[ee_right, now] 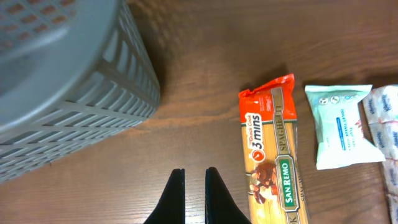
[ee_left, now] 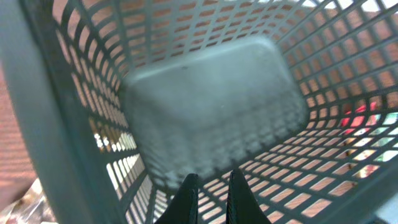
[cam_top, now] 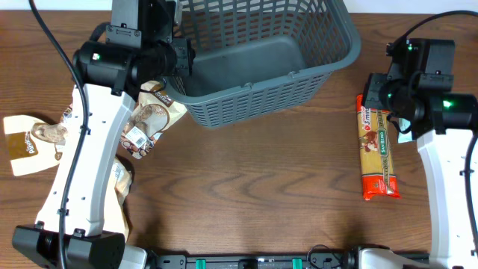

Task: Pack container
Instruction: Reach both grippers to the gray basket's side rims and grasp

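Note:
My right gripper is shut over wood beside the basket (cam_top: 261,93), so the basket would stay where it stands if I lifted my right gripper now.
The large dark grey basket (cam_top: 261,93) stands at the back centre of the table, its solid floor bare. My left gripper (cam_top: 183,60) is at its left wall. In the left wrist view the fingers (ee_left: 213,180) are close together with nothing between them, pointing into the basket (ee_left: 211,106). My right gripper (ee_right: 194,174) is shut and empty above bare wood, between the basket (ee_right: 68,93) and an orange San Remo spaghetti packet (ee_right: 273,155). In the overhead view that packet (cam_top: 377,153) lies beside the right arm (cam_top: 376,96).
Brown-and-cream snack packets (cam_top: 153,119) lie left of the basket, with another (cam_top: 33,142) at the far left and one (cam_top: 119,179) under the left arm. A white and blue packet (ee_right: 342,124) and another white packet (ee_right: 385,124) lie right of the spaghetti.

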Available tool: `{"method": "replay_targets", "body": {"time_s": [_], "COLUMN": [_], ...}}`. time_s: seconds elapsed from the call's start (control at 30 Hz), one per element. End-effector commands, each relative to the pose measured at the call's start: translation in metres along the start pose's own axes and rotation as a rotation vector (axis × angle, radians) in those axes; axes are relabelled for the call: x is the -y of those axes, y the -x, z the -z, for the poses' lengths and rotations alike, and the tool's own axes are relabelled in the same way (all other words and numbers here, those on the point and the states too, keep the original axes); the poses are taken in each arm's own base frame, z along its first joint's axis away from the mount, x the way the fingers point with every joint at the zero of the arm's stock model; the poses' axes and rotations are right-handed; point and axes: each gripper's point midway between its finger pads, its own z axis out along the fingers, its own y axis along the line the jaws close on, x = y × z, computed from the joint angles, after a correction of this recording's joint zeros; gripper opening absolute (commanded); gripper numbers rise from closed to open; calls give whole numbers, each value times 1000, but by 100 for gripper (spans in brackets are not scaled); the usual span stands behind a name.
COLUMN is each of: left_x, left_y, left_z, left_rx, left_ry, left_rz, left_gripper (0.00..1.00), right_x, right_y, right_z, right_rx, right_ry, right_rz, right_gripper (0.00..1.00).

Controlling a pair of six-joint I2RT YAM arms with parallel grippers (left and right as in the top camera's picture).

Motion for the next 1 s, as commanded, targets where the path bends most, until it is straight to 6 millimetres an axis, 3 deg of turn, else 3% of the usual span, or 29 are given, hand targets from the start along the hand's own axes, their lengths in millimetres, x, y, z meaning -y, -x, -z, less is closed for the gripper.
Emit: {"method": "replay_targets", "body": {"time_s": [0.0, 0.6, 0.77, 0.97], "left_x": [-11, -14, -8, 17], "left_y": [-2, -10, -8, 4], "left_z": [0, 1, 0, 4], "left_rx": [-11, -43, -35, 27], "left_ry": [77, 95, 83, 42], "left_rz": [10, -10, -81, -250], "left_gripper": [6, 6, 6, 8], "right_x": [2, 4, 12, 12], "right_y": [2, 3, 21, 50], "right_z": [-6, -12, -8, 7], "right_rx": [-12, -20, 48, 149], "right_ry": [-7, -19, -33, -24], "right_rz": [-16, 13, -5, 3], "right_gripper": [1, 1, 1, 1]}}
